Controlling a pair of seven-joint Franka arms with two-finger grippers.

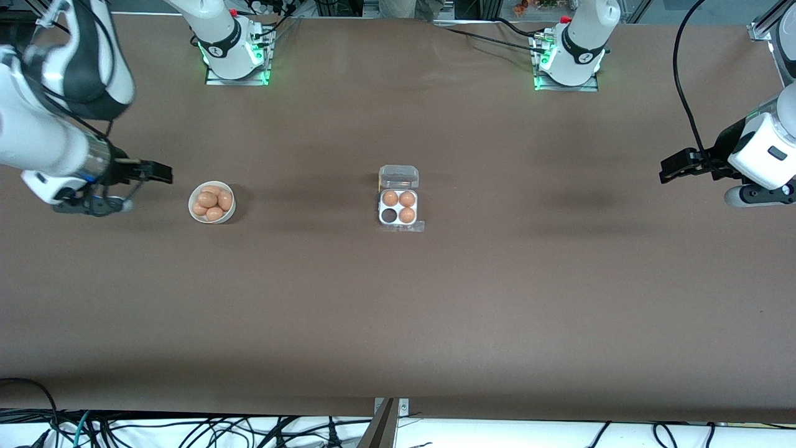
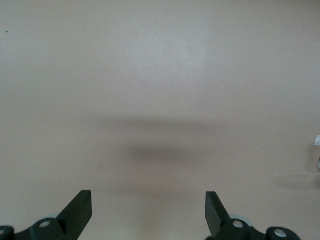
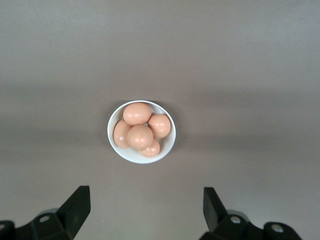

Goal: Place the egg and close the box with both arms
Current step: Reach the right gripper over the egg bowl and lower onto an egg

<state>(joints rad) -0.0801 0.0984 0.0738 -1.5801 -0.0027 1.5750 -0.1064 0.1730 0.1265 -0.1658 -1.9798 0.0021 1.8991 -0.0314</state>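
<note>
My right gripper grabs the rounded sides of the egg topping the pile next, to fill the box's empty cell.
The box (image 1: 398,207) lies at mid-table with its clear lid (image 1: 398,177) folded back open. Three brown eggs fill three of its cells, and one cell (image 1: 389,215) is empty. Several more eggs (image 1: 207,199) (image 3: 140,136) are piled in a round white bowl (image 1: 191,205) (image 3: 114,147) toward the right arm's end. My right gripper (image 1: 158,172) (image 3: 146,197) hovers open and empty over the table just short of the bowl. My left gripper (image 1: 668,169) (image 2: 148,200) hangs open and empty over bare table at the left arm's end.
The brown table top (image 1: 398,311) stretches wide around the box and bowl. The two arm bases (image 1: 235,56) (image 1: 569,59) stand on its edge farthest from the front camera. Cables (image 1: 186,429) run along the nearest edge.
</note>
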